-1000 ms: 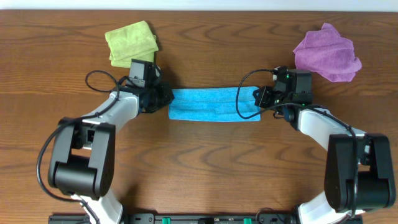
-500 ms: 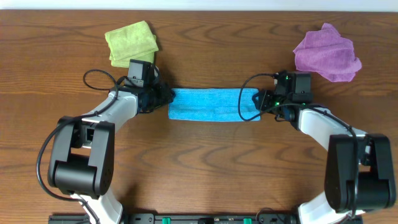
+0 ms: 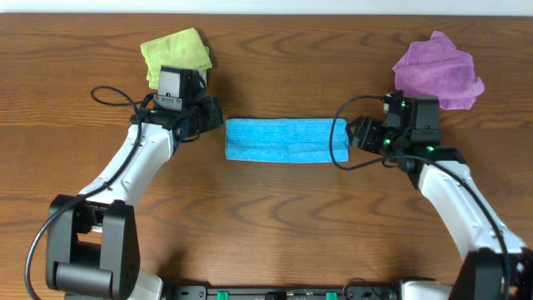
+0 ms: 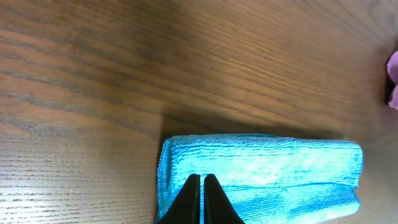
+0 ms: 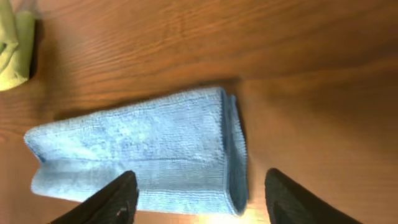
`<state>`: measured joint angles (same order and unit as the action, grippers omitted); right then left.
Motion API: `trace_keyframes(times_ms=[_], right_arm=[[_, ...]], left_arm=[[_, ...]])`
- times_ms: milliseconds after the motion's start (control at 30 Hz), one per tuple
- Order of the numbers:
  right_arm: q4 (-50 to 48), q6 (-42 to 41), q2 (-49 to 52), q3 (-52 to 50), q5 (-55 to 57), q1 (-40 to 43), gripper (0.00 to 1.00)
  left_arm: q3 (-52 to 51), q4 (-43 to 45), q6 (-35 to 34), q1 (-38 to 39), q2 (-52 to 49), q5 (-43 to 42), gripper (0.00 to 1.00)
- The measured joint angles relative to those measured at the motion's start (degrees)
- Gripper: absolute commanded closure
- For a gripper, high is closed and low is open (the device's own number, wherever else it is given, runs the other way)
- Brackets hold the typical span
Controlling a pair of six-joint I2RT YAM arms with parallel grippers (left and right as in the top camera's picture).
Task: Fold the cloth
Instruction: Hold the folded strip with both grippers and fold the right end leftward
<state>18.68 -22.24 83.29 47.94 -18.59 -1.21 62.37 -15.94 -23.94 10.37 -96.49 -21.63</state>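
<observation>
My right gripper takes hold of the blue cloth by the cloth's end beside it next, layers together, to fold the cloth toward the opposite end.
The blue cloth [image 3: 287, 140] lies flat on the table as a long folded strip, its layers stacked. In the left wrist view its left end [image 4: 261, 171] sits under my left gripper [image 4: 202, 178], whose fingers are shut together with nothing between them. From overhead, that left gripper [image 3: 214, 117] hangs just off the strip's upper left corner. My right gripper [image 5: 200, 183] is open, its fingers spread wide on either side of the cloth's folded right end [image 5: 233, 149] without touching it. Overhead, the right gripper [image 3: 356, 133] stands just past the strip's right edge.
A folded green cloth [image 3: 176, 54] lies at the back left, close behind the left wrist. A bunched purple cloth [image 3: 439, 71] sits at the back right. The wooden table [image 3: 275, 225] stretches bare in front of the blue strip.
Both arms have drawn back from the ends of the blue cloth. The right gripper has opened. The left gripper let go and shut again, empty. The cloth has not moved.
</observation>
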Motion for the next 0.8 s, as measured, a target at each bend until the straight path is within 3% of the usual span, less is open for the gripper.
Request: trace_keyframes(times_ms=[100, 533, 800], right_arm=[[1.29, -1.46, -0.55, -0.2, -1.16, 0.66, 0.31], [-14.69, -13.27, -0.52, -17.4, -5.27, 0.98, 0.29], [-20.81, -18.95, -0.76, -22.21, -6.29, 1.01, 0.28]], left_arm=[[0.0, 1.25, -0.02, 1.29, -0.76, 0.44, 0.95], [0.0, 2.91, -0.04, 4.09, -10.03, 1.2, 0.95], [0.0, 3.1, -0.04, 4.11, -11.21, 2.36, 0.94]])
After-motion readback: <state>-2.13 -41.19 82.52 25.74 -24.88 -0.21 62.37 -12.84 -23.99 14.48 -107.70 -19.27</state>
